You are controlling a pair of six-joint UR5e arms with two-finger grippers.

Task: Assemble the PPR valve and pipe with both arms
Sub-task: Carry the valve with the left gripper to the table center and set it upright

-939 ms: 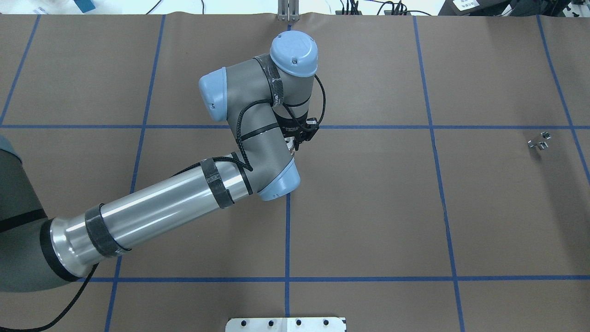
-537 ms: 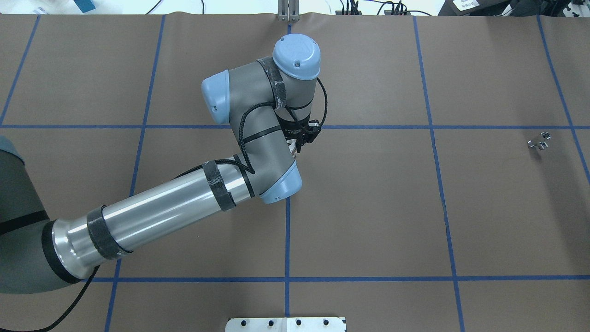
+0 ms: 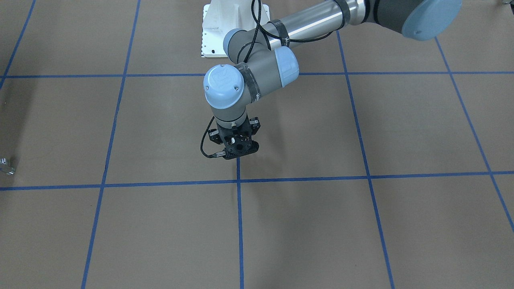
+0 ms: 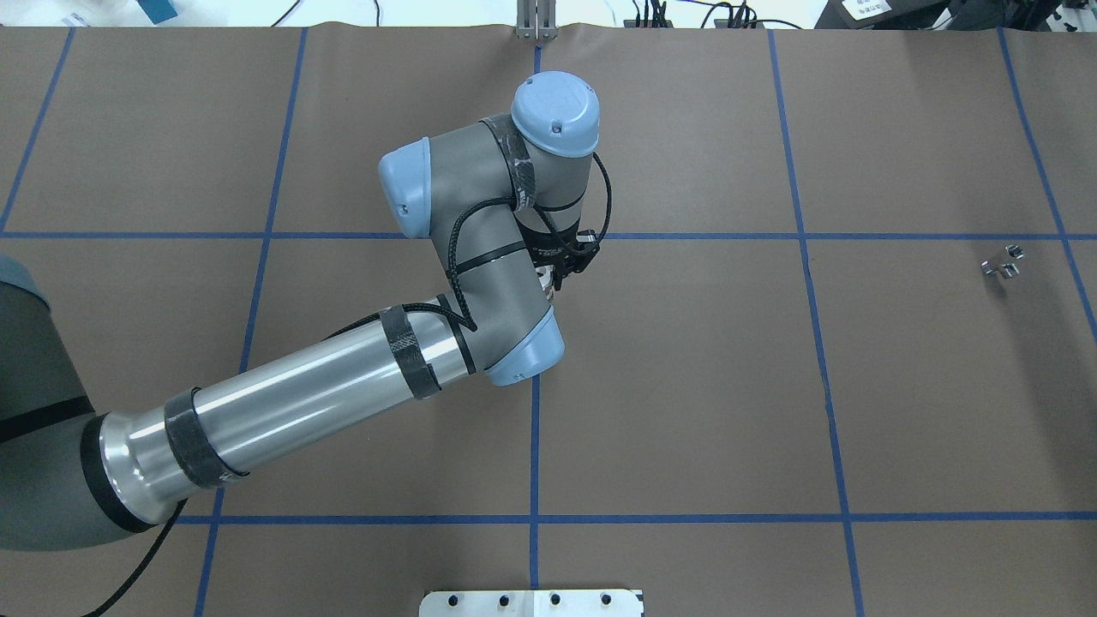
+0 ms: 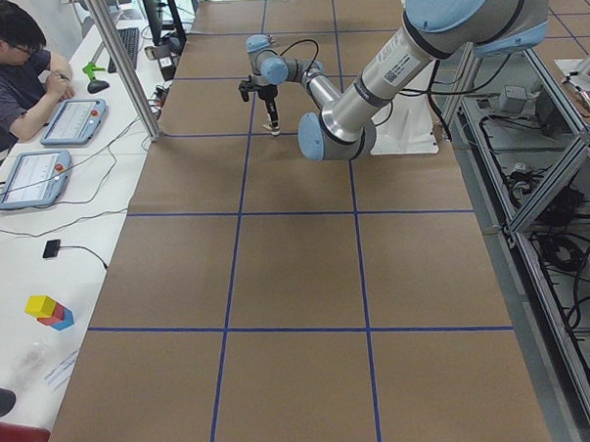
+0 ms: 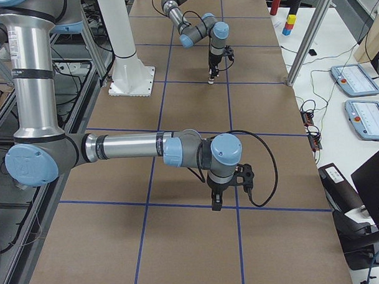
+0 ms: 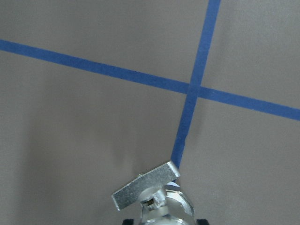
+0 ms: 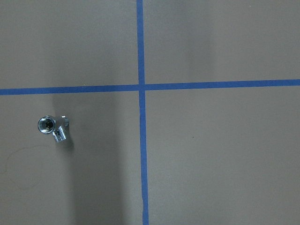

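Note:
My left gripper should open now: the PPR valve's chrome rim point(image 7: 185, 196) touches the tabletop next to the blue tape, so the valve would stay there.
My left gripper point(image 4: 551, 276) hangs fingers-down near the table's middle and is shut on the PPR valve point(image 7: 157, 199). The valve's chrome body and flat lever tab fill the bottom of the left wrist view, above a blue tape cross. A white bit of the valve point(image 4: 542, 274) shows under the wrist in the overhead view. The pipe point(image 4: 1001, 264) lies alone on the table at the far right; it also shows in the right wrist view point(image 8: 54, 127). My right gripper point(image 6: 215, 204) shows only in the exterior right view, pointing down over the table; I cannot tell if it is open.
Blue tape lines grid the brown table cover point(image 4: 686, 386). The white bolted pedestal point(image 3: 225, 24) stands at the robot's edge. An operator point(image 5: 9, 57) sits with tablets on a side bench beyond the far edge.
My left arm's wrist and gripper have shifted slightly right and toward the robot, carrying the valve. The pipe has not moved.

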